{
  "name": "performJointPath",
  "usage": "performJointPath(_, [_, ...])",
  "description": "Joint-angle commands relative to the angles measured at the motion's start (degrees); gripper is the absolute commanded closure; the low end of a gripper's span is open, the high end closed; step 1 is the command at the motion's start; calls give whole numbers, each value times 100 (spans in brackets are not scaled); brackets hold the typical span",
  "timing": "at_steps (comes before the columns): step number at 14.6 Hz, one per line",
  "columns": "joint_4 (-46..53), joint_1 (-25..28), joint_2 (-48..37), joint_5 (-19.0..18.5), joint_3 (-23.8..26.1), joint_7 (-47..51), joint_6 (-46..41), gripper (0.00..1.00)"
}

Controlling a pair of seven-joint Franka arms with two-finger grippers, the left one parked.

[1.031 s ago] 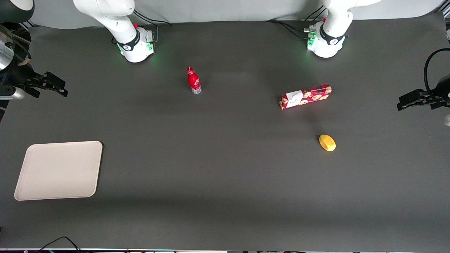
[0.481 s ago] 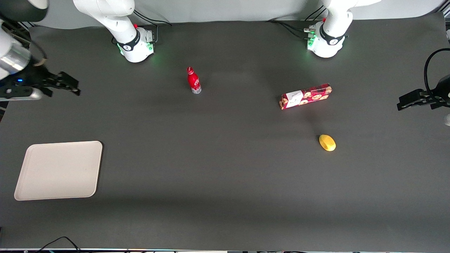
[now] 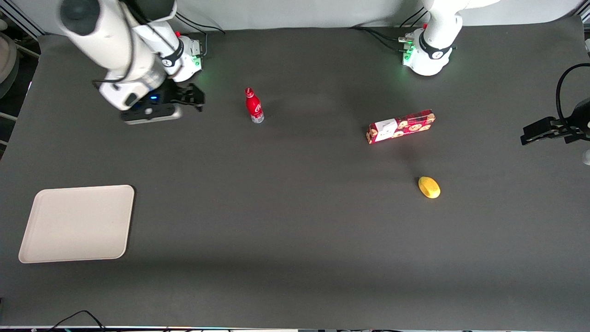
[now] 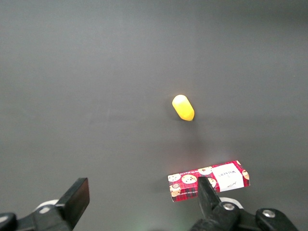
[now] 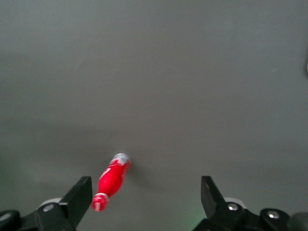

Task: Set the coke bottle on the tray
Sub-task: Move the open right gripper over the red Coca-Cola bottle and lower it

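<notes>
My gripper should next set the bottle on the beige tray (image 3: 77, 223), so it needs to grab the coke bottle by its end with the cap (image 3: 250, 93).
The coke bottle (image 3: 254, 105) is small, slim and red with a red cap and silvery base. It stands upright on the dark table near the working arm's base. It also shows in the right wrist view (image 5: 111, 181), close to one finger. My gripper (image 3: 196, 97) is open and empty, beside the bottle and apart from it, toward the working arm's end of the table. The beige tray (image 3: 77, 223) lies flat and bare, much nearer the front camera, at the working arm's end.
A long red cookie box (image 3: 400, 126) and a yellow lemon-like object (image 3: 429, 187) lie toward the parked arm's end of the table. Both show in the left wrist view, the box (image 4: 209, 179) and the yellow object (image 4: 183, 107). Arm bases stand along the table's back edge.
My gripper has swung in from the working arm's edge of the table toward the bottle, ending beside it. The bottle, tray, box and yellow object have not moved.
</notes>
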Motion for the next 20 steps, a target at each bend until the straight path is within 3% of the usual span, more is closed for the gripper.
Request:
performJointPath(1, [-963,-40,-617,663,754,252,558,0])
performJointPath(4, [-1411,-31,-793,920,1351,610,821,0])
performJointPath(8, [-2158,-31,-767,1121,2161,990,1945,0])
performJointPath(12, [-2484,-31,-723,1140,2390,999,2202,0])
performJointPath(15, [-2748,-31,-645,1429,2504,999,2597,0])
performJointPath(20, [-2766,-31,-442,1456,2637,1315,2606,0])
